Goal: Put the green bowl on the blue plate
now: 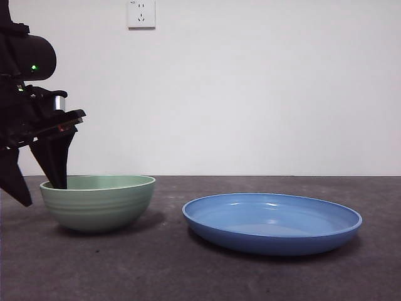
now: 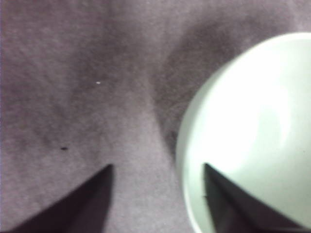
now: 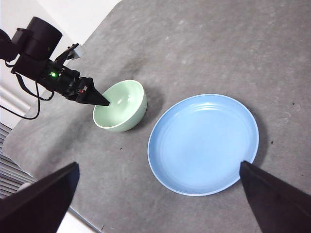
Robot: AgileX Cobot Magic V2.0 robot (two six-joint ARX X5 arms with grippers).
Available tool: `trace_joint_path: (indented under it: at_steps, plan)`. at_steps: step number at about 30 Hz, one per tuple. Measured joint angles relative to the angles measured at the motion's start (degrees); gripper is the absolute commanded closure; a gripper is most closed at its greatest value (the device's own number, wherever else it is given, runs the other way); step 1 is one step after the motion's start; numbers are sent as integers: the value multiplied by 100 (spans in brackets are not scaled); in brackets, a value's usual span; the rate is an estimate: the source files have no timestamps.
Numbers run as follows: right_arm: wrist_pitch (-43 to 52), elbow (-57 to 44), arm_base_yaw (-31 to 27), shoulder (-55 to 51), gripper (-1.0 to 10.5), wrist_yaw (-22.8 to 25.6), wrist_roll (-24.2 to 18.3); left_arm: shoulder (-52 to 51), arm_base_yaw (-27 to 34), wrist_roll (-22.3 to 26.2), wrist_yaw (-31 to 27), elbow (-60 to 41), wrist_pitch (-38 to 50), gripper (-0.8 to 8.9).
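The green bowl (image 1: 97, 202) is much wider than my open fingers. My left gripper should next grab the bowl by its thin rim facing away from the plate (image 1: 272, 222).
The pale green bowl (image 1: 97, 202) (image 3: 122, 104) stands on the dark grey table, left of the wide blue plate (image 1: 272, 222) (image 3: 203, 143), with a gap between them. My left gripper (image 1: 44, 194) (image 2: 157, 166) (image 3: 99, 100) is open and straddles the bowl's rim (image 2: 181, 145) on the side away from the plate: one jaw reaches inside the bowl, the other hangs outside it. The jaws are not closed on the rim. My right gripper (image 3: 158, 165) is open and empty, high above the table, looking down on the bowl and the plate.
A white wall with a power socket (image 1: 141, 12) stands behind the table. The table's edge (image 3: 58, 194) runs close behind the bowl on the left arm's side. Cables (image 3: 19, 104) hang from the left arm there.
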Motion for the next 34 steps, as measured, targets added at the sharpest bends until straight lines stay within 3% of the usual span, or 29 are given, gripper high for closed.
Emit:
trace_joint_path:
  at_steps: [5,9,14,19,24,34]
  plan:
    - [0,0,0,0,393,4,2,0,-192,0,0,0,15,803]
    - [-39,0,0,0,393,7,2,2,-267,-13,-11,55,-37,800]
    - [-50,0,0,0,393,4,2,9,-426,-323,-17,1126,-1016,799]
    - [-162,0,0,0,393,0,2,85,-1108,-341,-98,2247,-2168,799]
    - [-164,0,0,0,393,-109,2,876,-1888,-367,-190,2966,-2236,799]
    - [-164,0,0,0,393,-105,2,2553,-2673,-431,-256,4614,-2540,799]
